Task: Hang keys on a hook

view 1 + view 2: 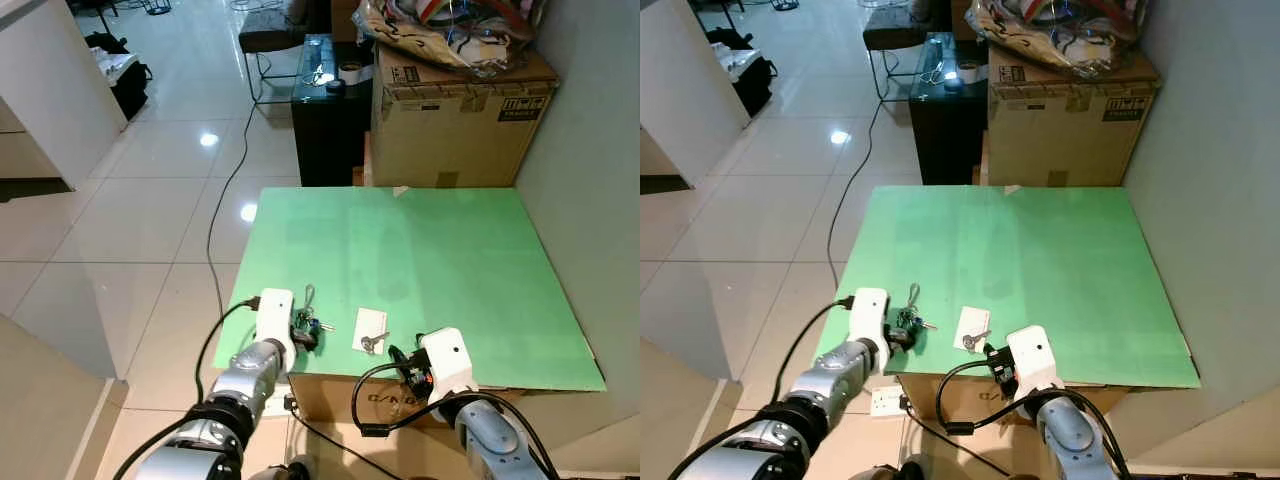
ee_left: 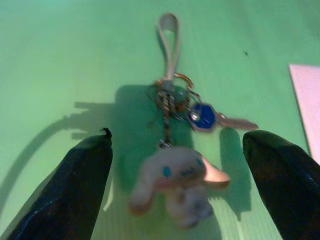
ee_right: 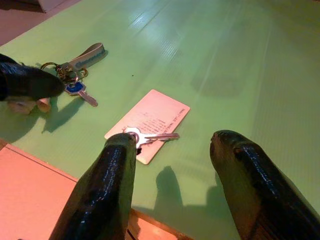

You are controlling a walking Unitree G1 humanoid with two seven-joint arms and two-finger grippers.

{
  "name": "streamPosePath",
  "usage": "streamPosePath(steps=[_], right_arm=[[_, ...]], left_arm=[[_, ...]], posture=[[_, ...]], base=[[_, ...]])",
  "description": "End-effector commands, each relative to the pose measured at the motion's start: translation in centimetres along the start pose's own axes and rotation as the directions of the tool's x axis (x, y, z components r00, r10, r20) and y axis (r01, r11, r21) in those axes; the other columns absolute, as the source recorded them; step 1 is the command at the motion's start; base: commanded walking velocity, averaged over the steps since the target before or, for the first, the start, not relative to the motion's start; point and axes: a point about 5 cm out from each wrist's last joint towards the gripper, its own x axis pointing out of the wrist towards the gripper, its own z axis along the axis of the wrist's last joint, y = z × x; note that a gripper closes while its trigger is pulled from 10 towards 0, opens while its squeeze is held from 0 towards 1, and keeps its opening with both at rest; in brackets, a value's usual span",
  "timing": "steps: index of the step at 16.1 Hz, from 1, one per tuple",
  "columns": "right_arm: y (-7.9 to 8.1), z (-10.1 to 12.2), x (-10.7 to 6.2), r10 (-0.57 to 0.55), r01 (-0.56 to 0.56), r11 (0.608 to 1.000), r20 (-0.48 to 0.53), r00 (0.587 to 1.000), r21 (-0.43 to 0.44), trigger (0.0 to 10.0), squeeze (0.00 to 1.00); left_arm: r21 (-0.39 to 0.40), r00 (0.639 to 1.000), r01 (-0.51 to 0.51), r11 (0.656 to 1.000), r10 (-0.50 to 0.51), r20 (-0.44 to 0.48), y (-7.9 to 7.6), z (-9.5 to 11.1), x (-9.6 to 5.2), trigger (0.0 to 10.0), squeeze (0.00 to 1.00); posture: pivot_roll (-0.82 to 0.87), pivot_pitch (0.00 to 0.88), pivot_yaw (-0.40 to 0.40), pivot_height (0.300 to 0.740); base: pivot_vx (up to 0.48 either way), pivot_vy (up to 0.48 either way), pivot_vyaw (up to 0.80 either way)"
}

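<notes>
The blue-headed key (image 2: 215, 119) is thin and flat on the board, so my left gripper will pick up the keys next by their chunky white figurine charm (image 2: 179, 184).
A key bunch (image 2: 176, 102) with a pale strap, a blue-headed key and a white figurine charm (image 2: 175, 182) lies near the front left of the green board (image 1: 430, 250). My left gripper (image 2: 180, 142) is open, low over the board, one finger on each side of the charm. It is also seen at the board's front edge as the left gripper (image 1: 302, 336). To the right a single silver key (image 3: 150, 136) rests on a white card (image 3: 152, 117). My right gripper (image 3: 172, 145) stands open just in front of that card, near the board's front edge.
The green board lies on a cardboard box with its front edge right below me. Behind it stand a big cardboard box (image 1: 450, 120) and a black cabinet (image 1: 325, 110). A grey wall (image 1: 590, 200) runs along the right. A cable (image 1: 215, 230) trails over the tiled floor on the left.
</notes>
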Motion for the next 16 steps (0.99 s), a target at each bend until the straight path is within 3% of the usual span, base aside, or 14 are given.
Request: streamPosePath(steps=[1,6,16], right_arm=[[0.4,-0.1,0.2,0.016,-0.016,1.000,-0.005,1.000,0.003,10.0,0.00],[0.5,-0.1,0.1,0.031,-0.031,0.999,-0.002,1.000,-0.004,10.0,0.00],[0.6,-0.2,-0.2,0.025,-0.025,1.000,-0.004,1.000,0.009,10.0,0.00]], left_arm=[[0.041,1.000,-0.011,0.999,0.011,-0.018,-0.2,-0.5,0.0,10.0,0.00],[0.232,0.991,-0.135,0.963,0.126,0.054,-0.8,0.8,0.4,10.0,0.00],[0.182,0.987,-0.138,0.974,0.150,-0.054,-0.8,-1.2,0.3,10.0,0.00]], posture=[[-0.21,0.047,0.098,0.740],[-0.23,0.038,0.104,0.740],[-0.25,0.060,0.106,0.740]], base=[[0.000,0.000,0.00],[0.000,0.000,0.00],[0.000,0.000,0.00]])
